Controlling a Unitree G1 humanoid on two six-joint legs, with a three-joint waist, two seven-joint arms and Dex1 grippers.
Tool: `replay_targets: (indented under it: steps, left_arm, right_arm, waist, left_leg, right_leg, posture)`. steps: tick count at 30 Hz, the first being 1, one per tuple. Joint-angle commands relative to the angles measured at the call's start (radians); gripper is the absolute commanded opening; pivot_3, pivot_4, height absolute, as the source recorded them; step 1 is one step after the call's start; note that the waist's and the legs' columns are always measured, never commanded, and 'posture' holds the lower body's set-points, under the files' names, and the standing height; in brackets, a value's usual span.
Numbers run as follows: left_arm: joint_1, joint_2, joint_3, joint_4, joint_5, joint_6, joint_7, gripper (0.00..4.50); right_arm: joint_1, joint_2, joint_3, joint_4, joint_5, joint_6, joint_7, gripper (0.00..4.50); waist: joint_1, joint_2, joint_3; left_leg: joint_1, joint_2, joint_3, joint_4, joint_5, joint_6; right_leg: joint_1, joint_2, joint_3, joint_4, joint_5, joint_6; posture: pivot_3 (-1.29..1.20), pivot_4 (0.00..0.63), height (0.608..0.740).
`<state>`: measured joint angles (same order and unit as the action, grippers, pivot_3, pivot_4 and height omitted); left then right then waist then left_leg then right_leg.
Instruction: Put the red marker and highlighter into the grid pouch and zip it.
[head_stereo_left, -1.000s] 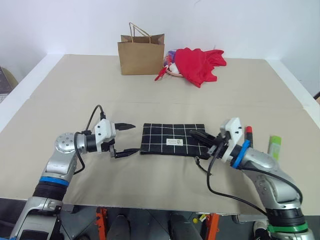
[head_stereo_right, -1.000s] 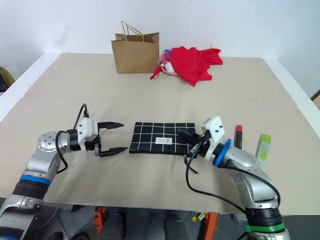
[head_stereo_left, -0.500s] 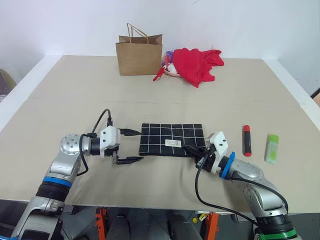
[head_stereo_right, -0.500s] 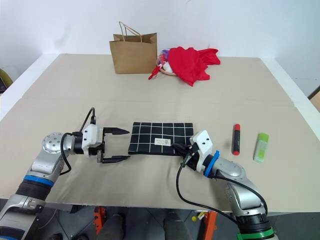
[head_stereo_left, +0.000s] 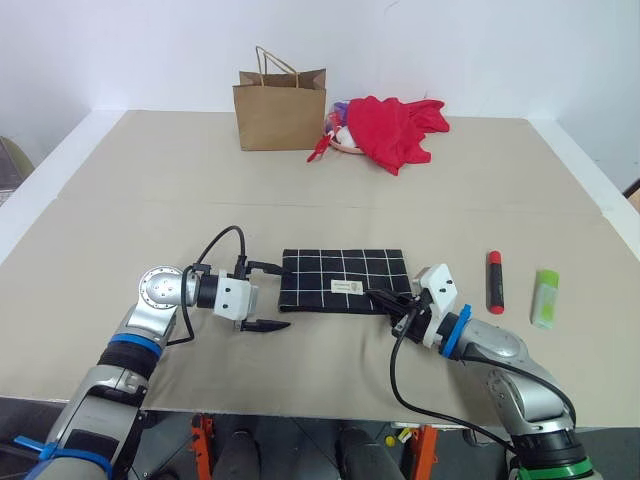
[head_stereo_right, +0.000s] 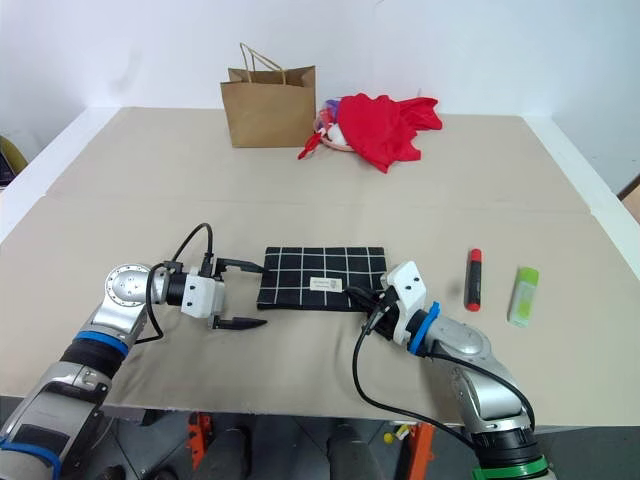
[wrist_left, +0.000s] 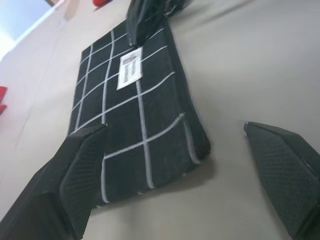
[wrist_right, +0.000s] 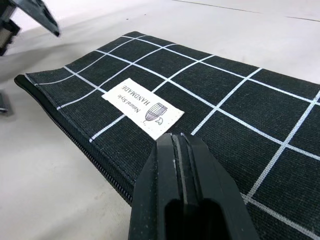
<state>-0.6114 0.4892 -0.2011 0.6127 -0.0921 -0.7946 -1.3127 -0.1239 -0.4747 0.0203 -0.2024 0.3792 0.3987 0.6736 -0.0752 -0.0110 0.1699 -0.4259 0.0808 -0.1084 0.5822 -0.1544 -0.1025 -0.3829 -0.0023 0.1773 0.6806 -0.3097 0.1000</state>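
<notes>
Next, my left gripper grips the grid pouch (head_stereo_left: 343, 280) by its raised zipper-edge corner (head_stereo_left: 284, 306), as that corner lifts off the table while the rest lies flat.
The grid pouch (head_stereo_left: 343, 280) lies flat in the middle of the table, black with white lines and a small white label (wrist_right: 142, 108). My left gripper (head_stereo_left: 272, 296) is open at the pouch's left end, one finger (wrist_left: 75, 185) on each side of that end, close above the table. My right gripper (head_stereo_left: 378, 297) is shut and rests low at the pouch's front right corner, near the zipper edge (wrist_right: 75, 140). Whether it pinches anything is hidden. The red marker (head_stereo_left: 493, 281) and the light-green highlighter (head_stereo_left: 543, 297) lie on the table to the right of the pouch, apart from both grippers.
A brown paper bag (head_stereo_left: 282, 108) stands at the back of the table, with a red cloth heap (head_stereo_left: 395, 128) beside it on the right. The table's front edge (head_stereo_left: 320, 405) runs just below both arms.
My left gripper has rolled and come down closer to the pouch's left end, still open. My right gripper sank to the pouch's front right corner a second ago and has stayed there since.
</notes>
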Motion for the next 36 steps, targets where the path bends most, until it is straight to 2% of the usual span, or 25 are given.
replay_targets:
  steps: [1,11,12,13,14,16,17,20,21,26,29,32,33,36]
  left_arm:
    - [-0.071,-0.021,-0.017,0.11,0.023,-0.108,0.013,4.5]
    - [-0.169,-0.089,-0.066,0.317,0.025,-0.241,-0.045,4.5]
    - [-0.173,-0.093,-0.07,0.327,0.025,-0.252,-0.054,3.95]
    - [-0.176,-0.096,-0.073,0.334,0.02,-0.26,-0.066,3.62]
    - [-0.179,-0.099,-0.075,0.34,0.017,-0.265,-0.07,3.06]
    - [-0.183,-0.108,-0.076,0.345,0.006,-0.265,-0.08,2.23]
    - [-0.184,-0.111,-0.076,0.346,0.004,-0.265,-0.083,1.52]
    - [-0.187,-0.115,-0.077,0.354,0.002,-0.268,-0.09,0.22]
    - [-0.187,-0.116,-0.077,0.355,0.002,-0.269,-0.092,0.08]
    - [-0.178,-0.114,-0.071,0.329,-0.025,-0.23,-0.115,0.08]
    - [-0.148,-0.108,-0.038,0.209,-0.132,-0.025,-0.154,0.08]
    - [-0.1,-0.082,-0.024,0.034,-0.216,0.182,-0.175,0.0]
    - [-0.082,-0.072,-0.018,-0.024,-0.238,0.249,-0.171,0.0]
    - [-0.046,-0.046,-0.003,-0.155,-0.277,0.392,-0.148,0.0]
  right_arm:
    - [0.02,-0.019,-0.025,-0.021,-0.003,0.006,0.0,0.06]
    - [0.038,-0.037,-0.032,-0.053,0.002,0.01,0.01,0.06]
    - [0.038,-0.039,-0.033,-0.054,0.003,0.01,0.012,0.0]
    - [0.037,-0.042,-0.033,-0.055,0.004,0.012,0.015,0.0]
    - [0.037,-0.044,-0.034,-0.055,0.004,0.012,0.018,0.0]
    - [0.037,-0.047,-0.035,-0.058,0.006,0.014,0.022,0.0]
    - [0.037,-0.048,-0.034,-0.059,0.009,0.016,0.026,0.0]
    - [0.034,-0.051,-0.03,-0.061,0.009,0.018,0.032,0.0]
    - [0.033,-0.051,-0.029,-0.061,0.011,0.019,0.035,0.0]
    - [0.025,-0.054,-0.022,-0.073,0.013,0.013,0.045,0.0]
    - [0.001,-0.062,-0.073,-0.157,0.06,0.019,0.037,0.0]
    - [-0.008,-0.088,-0.171,-0.252,0.141,0.035,0.039,0.9]
    - [0.0,-0.106,-0.212,-0.283,0.17,0.035,0.05,1.48]
    - [0.06,-0.16,-0.308,-0.352,0.253,0.06,0.095,2.46]
  waist:
    - [0.0,0.0,0.0]
    - [0.003,0.0,0.0]
    - [0.003,0.0,0.0]
    - [0.003,0.0,0.0]
    - [0.003,0.0,0.0]
    - [0.003,0.0,0.0]
    - [0.003,0.0,0.0]
    - [0.002,0.0,0.0]
    - [0.002,0.0,0.0]
    - [0.001,0.0,0.0]
    - [0.0,0.001,0.0]
    - [-0.001,0.001,0.001]
    - [-0.001,0.001,0.001]
    - [0.001,0.001,0.001]
  left_leg:
    - [0.0,0.0,0.0,0.0,0.0,0.0]
    - [0.0,0.0,0.0,0.0,0.0,0.0]
    - [0.0,0.0,0.0,0.0,0.0,0.0]
    - [0.0,0.0,0.0,0.0,0.0,0.0]
    - [0.0,0.0,-0.001,0.0,0.0,0.0]
    - [0.0,0.0,-0.001,0.0,0.0,0.0]
    - [0.0,-0.001,-0.001,0.0,0.0,0.0]
    - [0.0,-0.001,-0.001,0.0,0.0,0.0]
    - [0.0,-0.001,-0.001,0.0,0.0,0.0]
    - [0.0,-0.001,-0.001,0.0,0.0,0.0]
    - [0.0,0.0,-0.001,0.0,0.0,0.0]
    - [-0.002,0.0,-0.001,-0.001,0.0,0.0]
    - [-0.002,0.0,-0.001,-0.001,0.0,0.0]
    - [-0.002,0.0,-0.002,-0.001,0.0,0.0]
  right_leg:
    - [0.0,0.0,0.0,0.0,0.0,0.0]
    - [0.001,0.0,0.0,0.0,0.0,0.001]
    - [0.001,0.0,0.0,0.0,0.0,0.001]
    - [0.001,0.0,0.0,0.0,0.0,0.001]
    - [0.001,0.0,0.0,0.0,0.0,0.001]
    - [0.001,0.0,0.0,0.0,0.0,0.001]
    - [0.001,0.0,0.0,0.0,0.0,0.001]
    - [0.001,0.0,0.0,0.0,0.0,0.001]
    - [0.001,0.0,0.0,0.0,0.0,0.001]
    - [0.001,0.0,0.0,0.0,-0.001,0.001]
    - [0.001,0.0,0.0,0.0,-0.001,0.001]
    - [0.0,0.0,0.0,0.001,-0.001,0.001]
    - [-0.001,0.0,0.0,0.0,-0.001,0.001]
    - [0.0,0.0,-0.001,0.0,-0.001,0.001]
  posture:
    - [0.0,0.15,0.74]
    - [0.0,0.15,0.74]
    - [0.0,0.15,0.74]
    - [0.0,0.15,0.74]
    - [0.0,0.15,0.74]
    - [0.0,0.15,0.74]
    - [0.0,0.15,0.74]
    - [0.0,0.15,0.74]
    - [0.0,0.15,0.74]
    - [0.0,0.15,0.74]
    - [0.0,0.15,0.74]
    - [0.0,0.15,0.74]
    - [0.0,0.15,0.74]
    - [0.0,0.15,0.74]
